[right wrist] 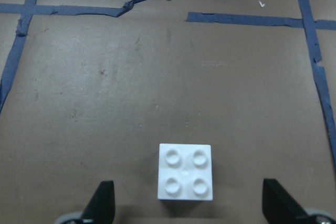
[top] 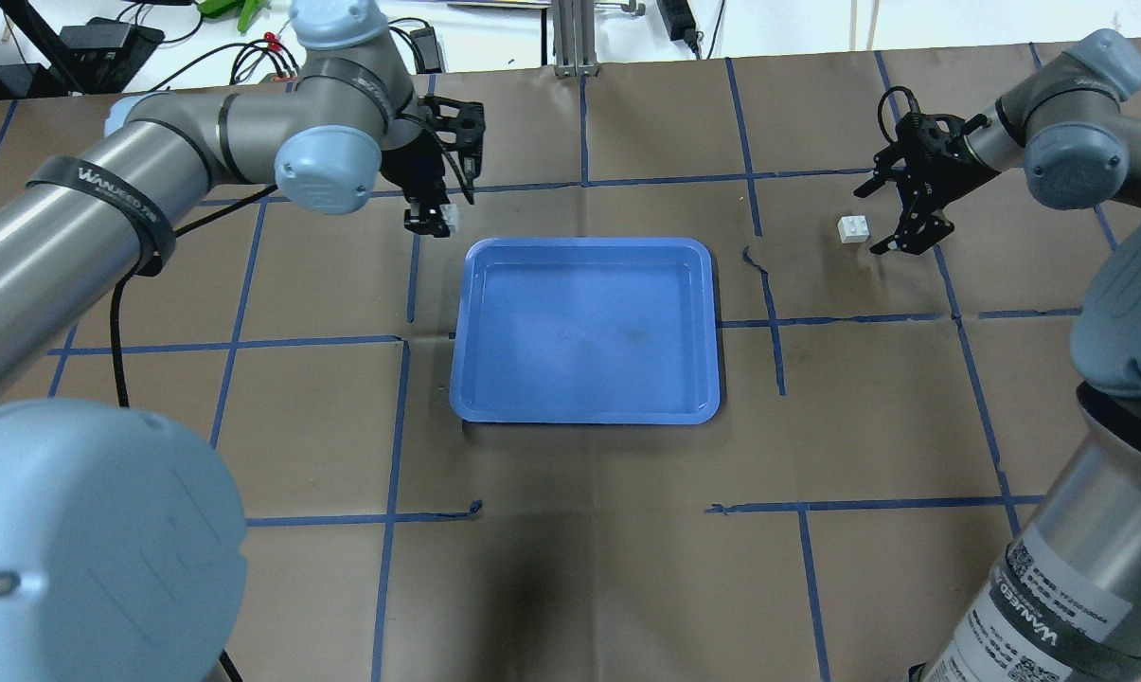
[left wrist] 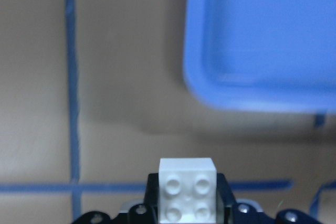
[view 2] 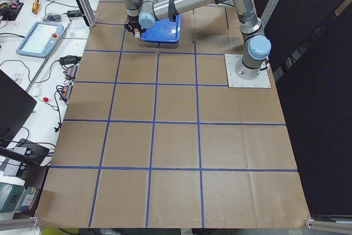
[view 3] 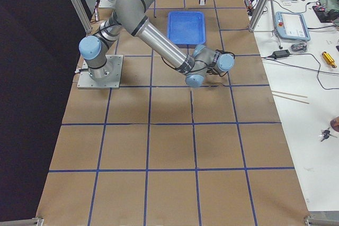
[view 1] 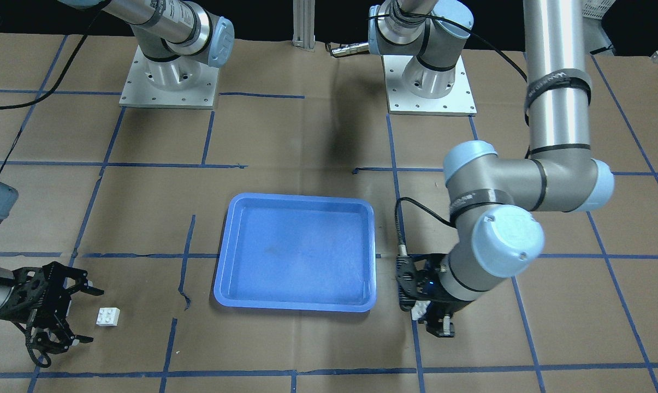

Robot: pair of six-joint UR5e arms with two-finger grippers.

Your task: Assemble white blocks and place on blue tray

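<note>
The other white block is next, and my right gripper should grab its opposite sides. I should then assemble the blocks on the blue tray.
My left gripper (top: 433, 216) is shut on one white block (top: 450, 217), held just beyond the far left corner of the blue tray (top: 584, 243). The left wrist view shows this block (left wrist: 188, 187) studs up between the jaws, with the tray corner (left wrist: 262, 40) ahead. The other white block (top: 852, 229) lies studs up on the table, right of the tray. My right gripper (top: 871, 224) is open, its fingers either side of this block without touching it. In the right wrist view the block (right wrist: 185, 178) sits between the two fingertips (right wrist: 103, 203).
The tray (view 1: 296, 197) holds nothing. Brown paper with blue tape lines covers the table. The two arm bases (view 1: 167, 82) stand on the robot's side. Cables, a tablet and tools lie on side benches (view 2: 44, 37).
</note>
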